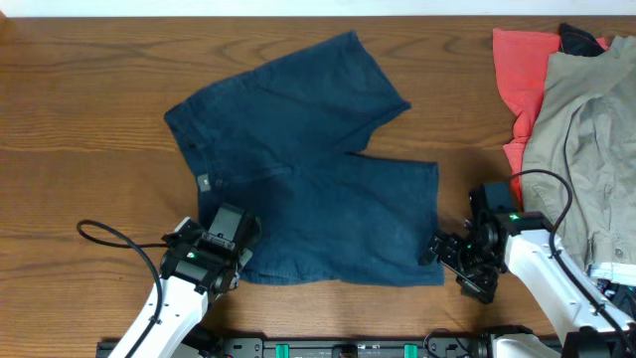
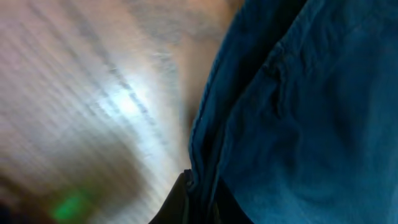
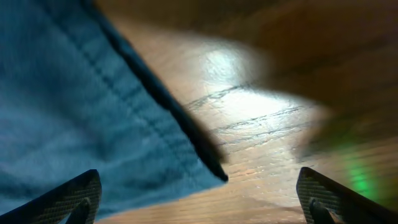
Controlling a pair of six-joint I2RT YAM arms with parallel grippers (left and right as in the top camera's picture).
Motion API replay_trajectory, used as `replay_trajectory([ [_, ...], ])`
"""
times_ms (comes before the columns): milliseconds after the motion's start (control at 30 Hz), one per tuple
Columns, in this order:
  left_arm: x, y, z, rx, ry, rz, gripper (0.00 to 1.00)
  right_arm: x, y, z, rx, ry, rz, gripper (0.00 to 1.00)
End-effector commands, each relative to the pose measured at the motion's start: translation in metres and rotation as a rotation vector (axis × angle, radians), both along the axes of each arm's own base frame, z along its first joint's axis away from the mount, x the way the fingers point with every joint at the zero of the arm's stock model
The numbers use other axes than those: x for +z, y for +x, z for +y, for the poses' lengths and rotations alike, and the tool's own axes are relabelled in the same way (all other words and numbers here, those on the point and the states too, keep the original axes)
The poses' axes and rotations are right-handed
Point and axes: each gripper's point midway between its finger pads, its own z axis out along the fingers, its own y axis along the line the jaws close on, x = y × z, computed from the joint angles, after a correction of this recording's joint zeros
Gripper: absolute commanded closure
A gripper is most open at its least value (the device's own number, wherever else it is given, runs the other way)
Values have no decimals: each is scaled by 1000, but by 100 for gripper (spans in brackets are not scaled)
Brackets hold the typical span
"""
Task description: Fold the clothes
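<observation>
Next, my right gripper grabs the navy blue shorts (image 1: 308, 159) at the lower leg's near hem corner (image 1: 439, 281) to fold the near edge of the shorts over.
The navy blue shorts (image 1: 308, 159) lie spread flat on the wooden table, waistband to the left, two legs pointing right. My left gripper (image 1: 241, 246) is at the shorts' near left corner and is shut on the cloth edge, which shows pinched between its fingers in the left wrist view (image 2: 202, 193). My right gripper (image 1: 440, 253) is open at the near right corner of the lower leg. In the right wrist view its fingers straddle that hem corner (image 3: 186, 162), with the gripper (image 3: 199, 199) wide apart.
A khaki-grey garment (image 1: 581, 129) lies over a coral-red cloth (image 1: 522, 75) at the right edge of the table (image 1: 89, 119). Arm cables trail near the front edge on both sides.
</observation>
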Motion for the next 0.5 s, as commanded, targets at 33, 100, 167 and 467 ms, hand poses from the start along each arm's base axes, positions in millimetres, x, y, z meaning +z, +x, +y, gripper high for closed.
replay_trajectory([
  [33,3,0,2,-33,18,14,94,-5,-11,11,-54,41,42,3],
  [100,3,0,2,-37,19,16,94,-8,-15,15,-65,57,55,5],
  [167,3,0,2,-37,19,15,94,-10,-20,21,-69,79,68,7],
  [467,3,0,2,-37,19,15,94,-27,-9,30,-185,84,20,23],
])
